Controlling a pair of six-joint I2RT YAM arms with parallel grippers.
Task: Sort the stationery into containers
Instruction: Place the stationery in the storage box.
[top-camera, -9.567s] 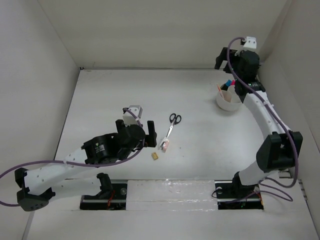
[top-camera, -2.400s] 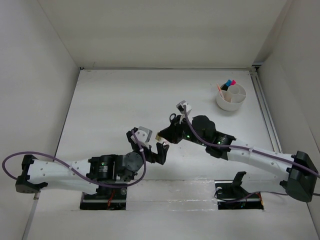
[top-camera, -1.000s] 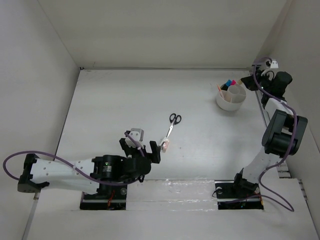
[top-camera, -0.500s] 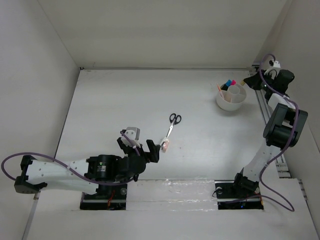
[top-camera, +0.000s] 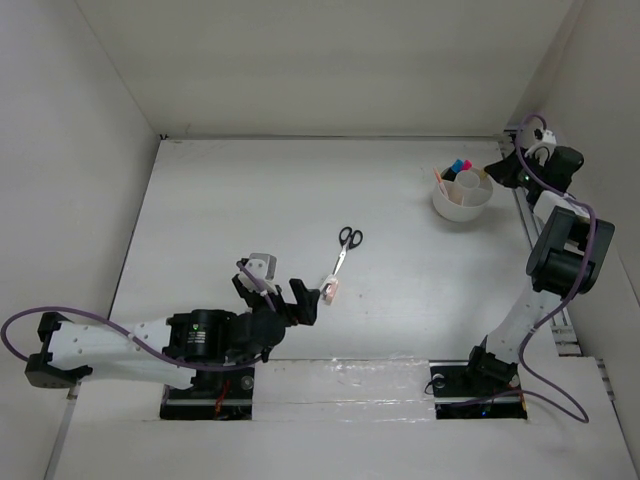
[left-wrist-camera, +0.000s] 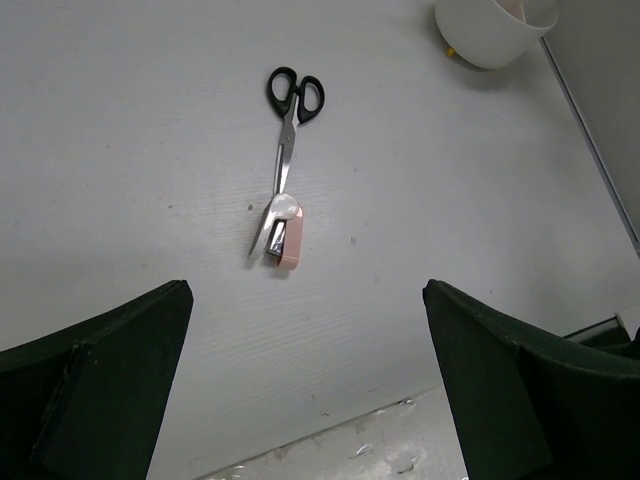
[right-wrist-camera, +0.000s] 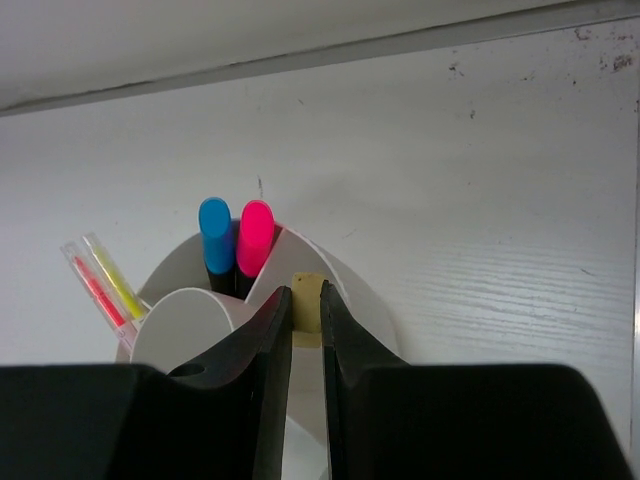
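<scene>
The eraser hangs inside the tub's outer rim, over the tub's section beside the markers, so I will open my right gripper, and it would land inside the tub (top-camera: 461, 205).
My right gripper (right-wrist-camera: 306, 312) is shut on a small pale yellow eraser (right-wrist-camera: 306, 297), held just over the rim of the round white tub (right-wrist-camera: 352, 283). Blue-capped (right-wrist-camera: 214, 224) and pink-capped (right-wrist-camera: 256, 226) markers stand in a far compartment, and a yellow stick (right-wrist-camera: 118, 279) and red pen (right-wrist-camera: 92, 283) lean at the left. In the top view the right gripper (top-camera: 497, 169) hangs at the tub's (top-camera: 461, 205) right edge. Black-handled scissors (left-wrist-camera: 286, 135) lie mid-table, tips touching a small pink stapler (left-wrist-camera: 287, 235). My left gripper (left-wrist-camera: 305, 300) stands open, near side of them.
A metal rail (top-camera: 526, 215) runs along the table's right edge beside the tub. White walls close in the back and both sides. The left arm (top-camera: 150, 340) lies low along the near-left of the table.
The right gripper has edged down and in towards the tub with the yellow eraser still in it. The left arm has shifted slightly, jaws still wide.
</scene>
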